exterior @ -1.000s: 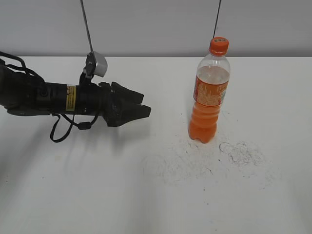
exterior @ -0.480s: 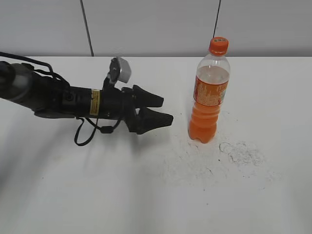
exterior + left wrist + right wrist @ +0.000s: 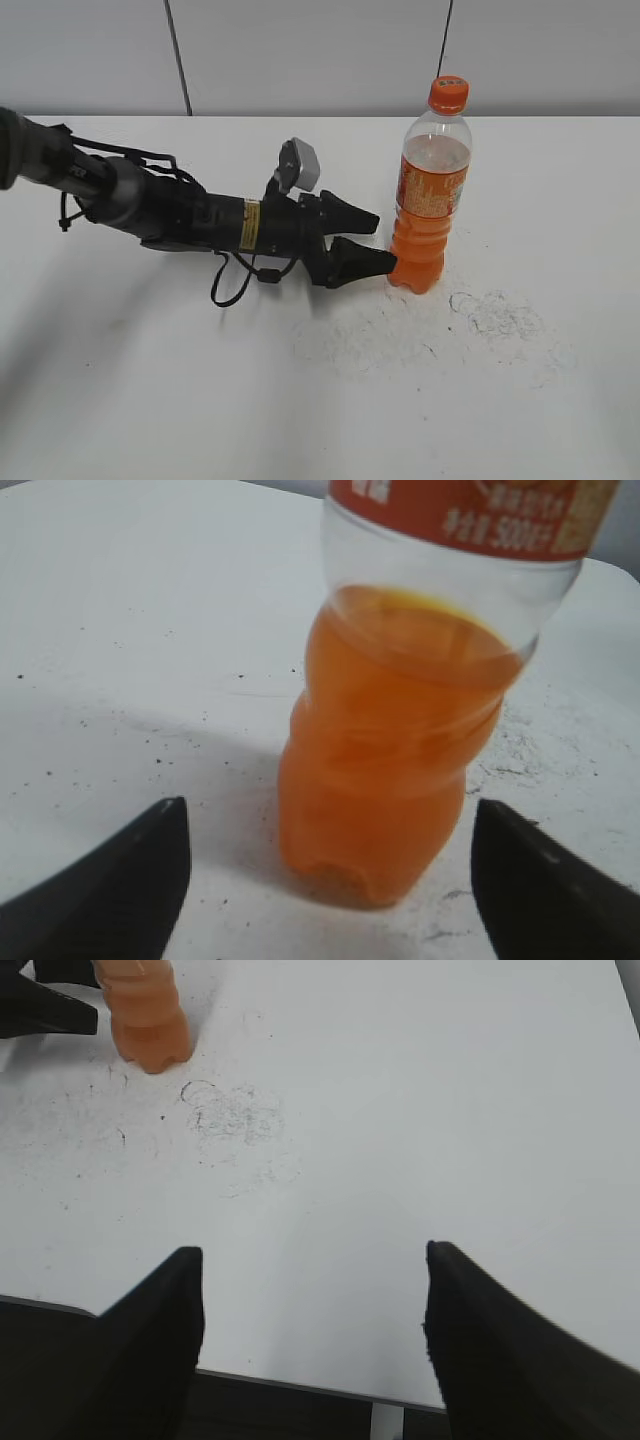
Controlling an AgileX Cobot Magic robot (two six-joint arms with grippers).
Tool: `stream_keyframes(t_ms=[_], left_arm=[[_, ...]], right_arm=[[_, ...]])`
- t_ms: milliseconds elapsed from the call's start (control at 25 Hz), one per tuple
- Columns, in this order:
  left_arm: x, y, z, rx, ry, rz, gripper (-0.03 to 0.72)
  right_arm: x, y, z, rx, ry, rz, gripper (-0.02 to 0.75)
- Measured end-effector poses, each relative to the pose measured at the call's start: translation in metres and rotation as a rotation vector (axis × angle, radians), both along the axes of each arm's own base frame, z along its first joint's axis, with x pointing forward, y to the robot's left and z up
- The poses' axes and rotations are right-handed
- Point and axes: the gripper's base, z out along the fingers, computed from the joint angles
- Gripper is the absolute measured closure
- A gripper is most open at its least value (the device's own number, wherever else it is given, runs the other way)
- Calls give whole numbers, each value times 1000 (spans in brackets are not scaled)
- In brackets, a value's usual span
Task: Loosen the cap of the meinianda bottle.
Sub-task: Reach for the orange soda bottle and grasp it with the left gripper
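Next, my left gripper grabs the bottle [image 3: 430, 195] by its lower body [image 3: 417, 262]. This holds the bottle steady while I loosen the bottle's cap.
The meinianda bottle [image 3: 430, 195] stands upright on the white table, with orange drink, an orange label and its orange cap [image 3: 449, 92] on top. My left gripper [image 3: 378, 240] is open, low at the bottle's left side, its fingertips reaching the lower body. In the left wrist view the bottle's base [image 3: 390, 780] stands between and just beyond the two open fingers [image 3: 328, 865]. My right gripper [image 3: 312, 1335] is open and empty over the table's near edge, out of the exterior view. The bottle's base [image 3: 147, 1022] shows at the top left of the right wrist view.
The white table [image 3: 200, 400] carries dark scuff marks [image 3: 495, 313] right of the bottle. The table's near edge [image 3: 300, 1380] runs under my right gripper. A grey wall [image 3: 320, 50] rises behind the table.
My left arm has moved right across the table, from the far left up to the bottle, and its fingers have opened wider. The bottle has not moved.
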Motion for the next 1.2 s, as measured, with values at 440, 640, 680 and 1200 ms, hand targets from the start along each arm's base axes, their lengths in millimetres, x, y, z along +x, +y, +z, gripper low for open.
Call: stream_keyframes(t_ms=[440,640,680,1200], left_arm=[[-1,-23,-14,-20,17,-46,0],[-2,-32,-17,-22,22,-61,1],[-3,-35,-16,-24,18,-66,1],[-2,-53,-12,-5,-30,-64,18]], right_arm=[[0,0,0,0,0,0,225],[0,0,0,0,0,0,225],[0,0,0,0,0,0,225],[0,0,0,0,0,0,225]])
